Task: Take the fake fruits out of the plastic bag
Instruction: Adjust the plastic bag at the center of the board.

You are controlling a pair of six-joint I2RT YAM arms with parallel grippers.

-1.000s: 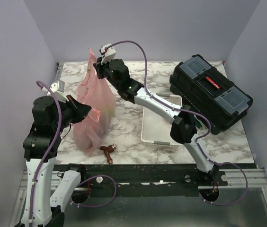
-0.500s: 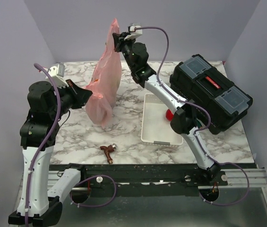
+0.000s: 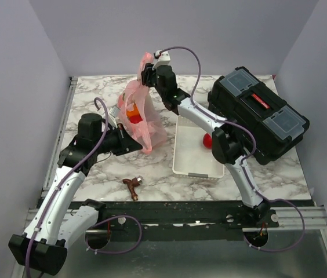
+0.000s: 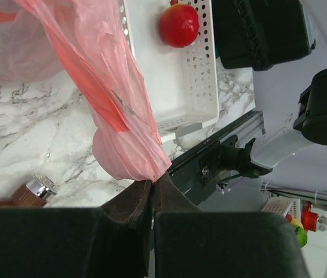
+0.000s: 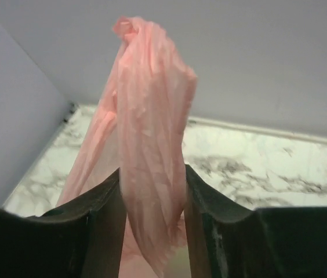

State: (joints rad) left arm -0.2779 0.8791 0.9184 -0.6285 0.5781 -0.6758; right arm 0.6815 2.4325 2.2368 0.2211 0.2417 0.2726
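Next, my right gripper grabs the tray-side edge of the plastic bag, so that my left gripper opens it to reach the fruits.
The pink plastic bag (image 3: 142, 123) hangs stretched between my two grippers over the marble table. An orange fruit (image 3: 133, 116) shows through its film. My left gripper (image 3: 133, 146) is shut on the bag's low corner (image 4: 146, 165). My right gripper (image 3: 146, 66) is at the bag's upper end, jaws parted, with the bunched film (image 5: 152, 116) standing loosely between the fingers (image 5: 102, 214). A red apple (image 3: 207, 140) lies in the white tray (image 3: 193, 159), also seen in the left wrist view as the apple (image 4: 178, 25). Other fruits are in view.
A black toolbox (image 3: 257, 110) stands at the back right, beside the tray's perforated wall (image 4: 201, 81). A small brown and silver object (image 3: 132, 185) lies near the table's front edge. Grey walls close in the table on three sides.
The right arm has come down from its high lift and its jaws have parted around the bag. The left arm has dropped lower and swung right, still holding the bag's corner.
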